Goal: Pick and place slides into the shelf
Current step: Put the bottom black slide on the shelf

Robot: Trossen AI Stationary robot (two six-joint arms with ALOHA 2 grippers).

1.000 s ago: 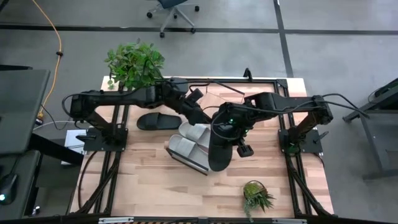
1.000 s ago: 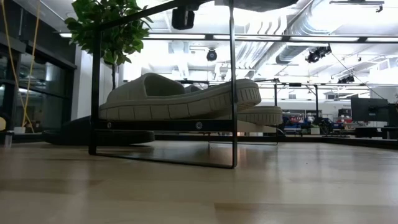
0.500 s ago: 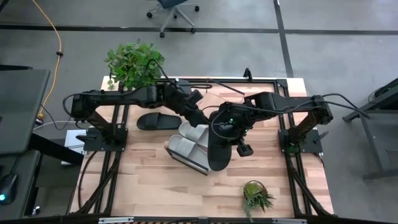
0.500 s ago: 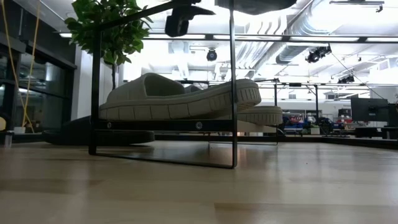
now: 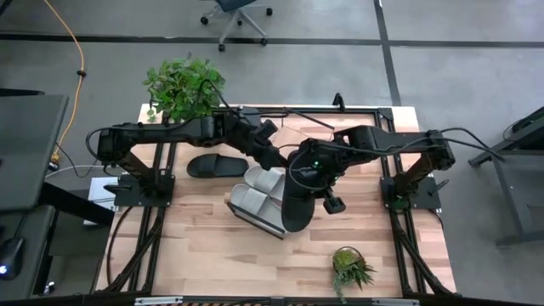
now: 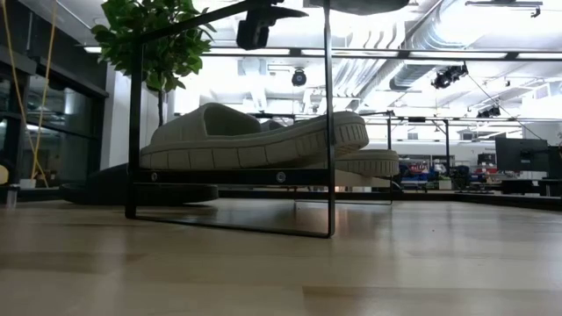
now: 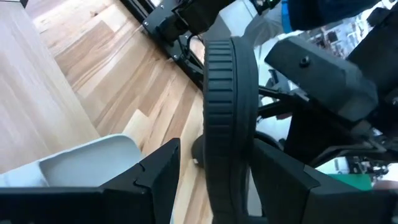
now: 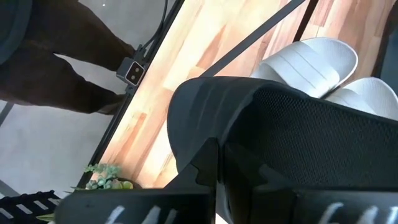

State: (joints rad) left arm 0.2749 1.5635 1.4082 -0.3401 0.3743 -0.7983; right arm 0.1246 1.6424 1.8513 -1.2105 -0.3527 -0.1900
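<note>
The left gripper needs to grab the held black slide by the ribbed rim of its sole next, so that the right gripper can let go and take a new hold for placing the slide on the shelf point(image 7: 40, 106).
My right gripper point(image 5: 308, 174) is shut on a black slide point(image 5: 296, 204) and holds it in the air above the shelf point(image 5: 253, 221). Two pale grey-green slides point(image 5: 255, 202) point(image 5: 267, 178) lie sole-down on the shelf's plank point(image 6: 228, 175). My left gripper point(image 5: 279, 160) is open at the held slide's far end; in the left wrist view its fingers point(image 7: 155, 171) stand on either side of the sole's ribbed rim point(image 7: 227, 112). The second black slide point(image 5: 215, 166) lies flat on the table, left of the shelf. My right gripper holds the black slide near its strap point(image 8: 261, 118), coming from the table's right. The fingers point(image 8: 208, 171) sit at the slide's strap, on its upper side. The slide is lifted clear, lengthwise near to far, above the pale slides. My left gripper: I cannot tell whether its fingers touch the sole's rim.
A large potted plant point(image 5: 183, 85) stands at the table's far left corner and a small one point(image 5: 350, 268) near the near right edge. The shelf's dark wire frame point(image 6: 329, 132) rises above the plank. Bare tabletop lies near the shelf's front.
My right gripper has carried the black slide a little toward the table's left, still above the shelf. My left gripper has edged toward the slide's far end. The pale slides and the other black slide have stayed where they were.
</note>
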